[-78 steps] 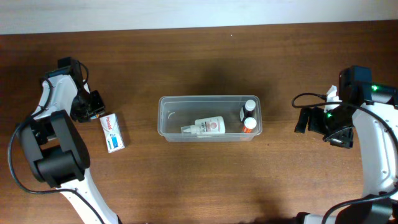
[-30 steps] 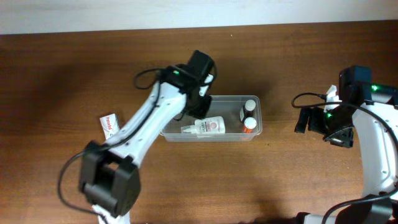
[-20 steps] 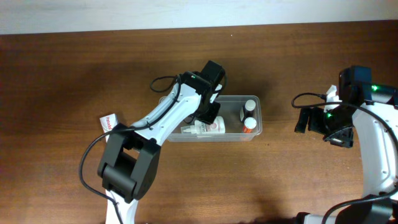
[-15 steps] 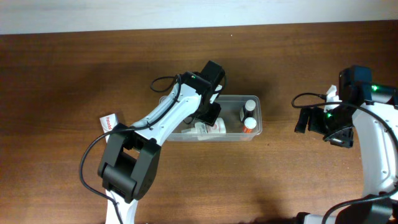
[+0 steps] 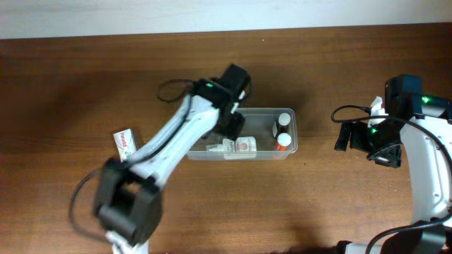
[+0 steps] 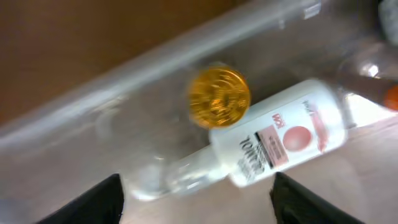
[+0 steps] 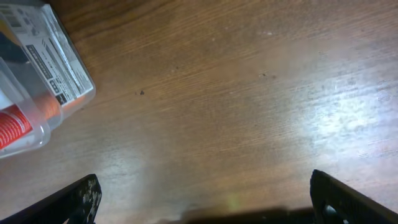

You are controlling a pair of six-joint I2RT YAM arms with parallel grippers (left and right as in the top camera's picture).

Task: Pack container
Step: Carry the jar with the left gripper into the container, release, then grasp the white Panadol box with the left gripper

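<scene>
I should next grab the white and red box [image 5: 124, 144] across its long side edges with my left gripper and keep the box's red-lettered side uncovered. Then I can pack it flat inside the container [image 5: 265, 110].
The clear container [image 5: 265, 110] sits mid-table. My left gripper [image 5: 233, 124] hangs over its middle, open [image 6: 199, 208], with nothing between its fingers. Below it, inside the container [image 6: 124, 81], a blurred gold round thing [image 6: 219, 98] lies beside a lying white bottle [image 6: 280, 140] [image 5: 239, 145]. Two small bottles [image 5: 282, 120] [image 5: 282, 140] stand at the container's right end. My right gripper [image 5: 347, 137] stays open [image 7: 211, 208] above bare wood, to the right of the container's corner [image 7: 68, 68].
A white and red box [image 5: 124, 143] lies on the table left of the container, partly under my left arm. The table's far edge runs along the top of the overhead view.
My left arm swung from beside the box over to the container. Its jaws have spread wide, and the gold round thing now lies loose inside. The right arm has not moved.
</scene>
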